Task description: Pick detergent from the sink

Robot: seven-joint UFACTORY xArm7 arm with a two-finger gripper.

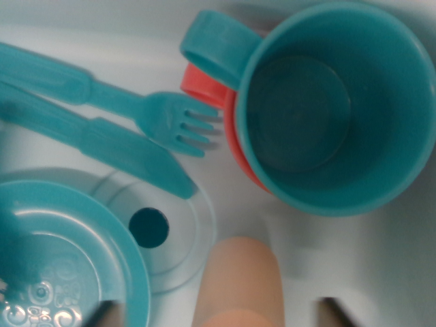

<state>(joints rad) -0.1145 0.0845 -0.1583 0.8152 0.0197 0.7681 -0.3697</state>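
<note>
I need to grab the peach-coloured bottle around its rounded body [238, 293] with my gripper next, to pick the detergent from the sink [334, 259].
The detergent [240, 283] is a peach-coloured rounded bottle standing upright on the white sink floor [320, 238] at the bottom centre of the wrist view. My gripper [221, 312] is open. Its two dark fingertips [109, 313] show at the bottom edge, one on each side of the bottle. Both stand well apart from it, with white sink floor visible between the right fingertip and the bottle. Only the bottle's upper end shows; the rest runs off the bottom edge.
A teal cup [334, 109] sits nested in a red cup [204, 85] at the upper right. A teal fork [136, 102] and knife [102, 139] lie at the upper left. A teal plate [61, 259] fills the lower left, beside the drain hole [148, 227].
</note>
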